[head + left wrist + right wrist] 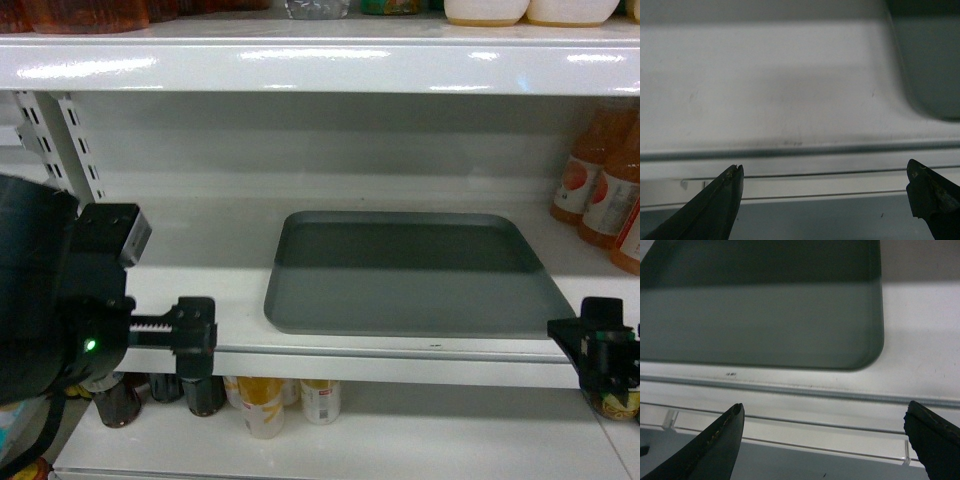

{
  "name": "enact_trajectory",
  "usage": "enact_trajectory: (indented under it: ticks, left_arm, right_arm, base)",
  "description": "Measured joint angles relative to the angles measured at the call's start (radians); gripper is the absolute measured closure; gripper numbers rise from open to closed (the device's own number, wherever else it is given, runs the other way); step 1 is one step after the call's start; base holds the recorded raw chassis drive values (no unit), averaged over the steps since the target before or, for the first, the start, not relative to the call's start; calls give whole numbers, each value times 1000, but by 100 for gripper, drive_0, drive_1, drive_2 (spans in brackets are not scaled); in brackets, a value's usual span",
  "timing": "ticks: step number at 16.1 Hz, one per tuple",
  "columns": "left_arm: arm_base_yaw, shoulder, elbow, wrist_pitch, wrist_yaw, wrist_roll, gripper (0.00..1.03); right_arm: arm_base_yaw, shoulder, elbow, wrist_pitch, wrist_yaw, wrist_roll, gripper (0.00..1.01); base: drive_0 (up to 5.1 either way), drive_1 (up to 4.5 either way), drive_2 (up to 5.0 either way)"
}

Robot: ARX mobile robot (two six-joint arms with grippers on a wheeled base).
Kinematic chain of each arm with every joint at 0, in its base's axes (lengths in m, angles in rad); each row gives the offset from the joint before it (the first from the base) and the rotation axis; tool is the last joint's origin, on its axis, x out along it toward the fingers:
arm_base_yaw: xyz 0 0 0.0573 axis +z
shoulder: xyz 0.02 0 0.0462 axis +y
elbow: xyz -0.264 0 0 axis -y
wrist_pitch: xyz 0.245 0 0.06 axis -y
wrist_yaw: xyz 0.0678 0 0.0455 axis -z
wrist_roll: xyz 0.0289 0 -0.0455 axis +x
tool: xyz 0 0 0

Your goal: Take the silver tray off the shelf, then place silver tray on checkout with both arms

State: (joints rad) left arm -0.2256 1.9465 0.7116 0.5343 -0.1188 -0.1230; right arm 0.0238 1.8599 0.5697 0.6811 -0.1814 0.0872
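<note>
I need to lift the silver tray off the shelf (205, 270) with both arms, so next my left gripper needs to grab the tray by its short side rim (282, 268).
The dark grey-green tray (405, 272) lies flat on the white shelf (200, 250), its front rim close to the shelf lip. My left gripper (197, 350) hangs in front of the lip, left of the tray, and touches nothing. In the left wrist view the left gripper (824, 172) is open and empty, and the tray's corner (930, 60) shows at the upper right. My right gripper (598, 350) hovers in front of the lip by the tray's front right corner. The right wrist view shows the right gripper (824, 410) open below the tray (760, 315). The checkout is out of view.
Orange juice bottles (600, 180) stand on the shelf right of the tray. An upper shelf board (320, 65) overhangs the tray closely. A few bottles and cans (265, 400) stand on the lower shelf, which is mostly bare. Slotted brackets (70, 140) run up the back left.
</note>
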Motion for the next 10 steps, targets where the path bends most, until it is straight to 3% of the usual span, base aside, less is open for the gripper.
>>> enact_trajectory:
  ticks: [4,8,9,10]
  left_arm:
    - [-33,119,198,-83,3,-32,5]
    - [-74,240,370,-172,-23,-39,5]
    - [-85,284,446,-207,-37,-45,5]
    - [-92,372,588,-299,-91,-61,5]
  right_arm:
    - [2,143,188,-54,4,21,3]
    - [10,259,354,-119,32,24,3]
    - [9,315,433,-148,62,15,3]
    - [-1,422,590,-222,133,-14,3]
  base:
    - [0,0,0]
    - [0,0,0]
    - [0,0,0]
    - [0,0,0]
